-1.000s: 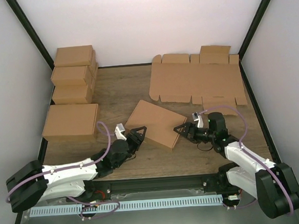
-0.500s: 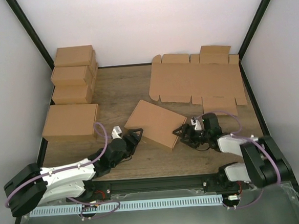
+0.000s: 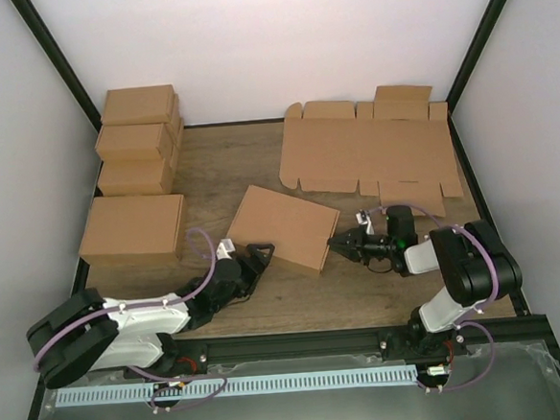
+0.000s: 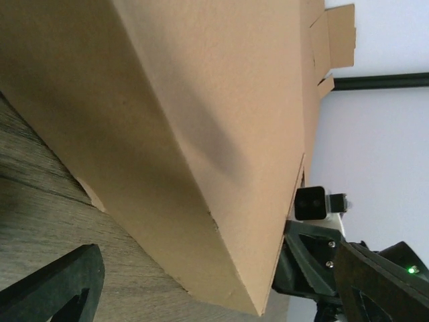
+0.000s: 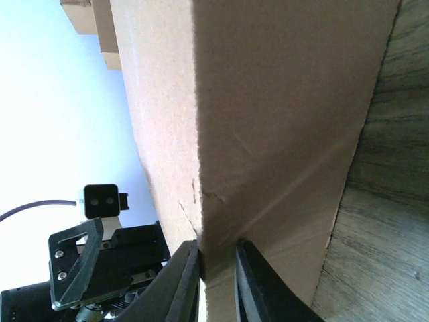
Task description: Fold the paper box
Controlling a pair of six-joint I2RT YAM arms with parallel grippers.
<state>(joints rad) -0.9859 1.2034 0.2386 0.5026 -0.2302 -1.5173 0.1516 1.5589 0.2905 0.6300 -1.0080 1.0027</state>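
Next, my left gripper grabs the folded paper box's near side with fingers spread wide, to set the box on the wider carton.
The paper box (image 3: 283,227) lies folded shut and slanted in the middle of the wooden table, a plain brown cardboard mailer. My right gripper (image 3: 334,244) is shut against its near right corner; in the right wrist view the two fingers (image 5: 184,282) press on the outside of the box (image 5: 268,100), with nothing between them (image 5: 216,251). My left gripper (image 3: 257,253) stands open at the box's near left corner. In the left wrist view the box (image 4: 201,100) fills the space between the wide-spread fingers (image 4: 53,288) of the gripper (image 4: 218,258) without being squeezed.
Brown cartons (image 3: 138,133) are stacked at the back left, with a wider carton (image 3: 132,227) in front of them. Flat notched cardboard sheets (image 3: 367,151) lie at the back right. Black frame posts and white walls close in both sides.
The right gripper has closed on nothing against the outside of the box's corner, and its arm has dropped low. The left gripper has opened wider. The box has shifted slightly to the left.
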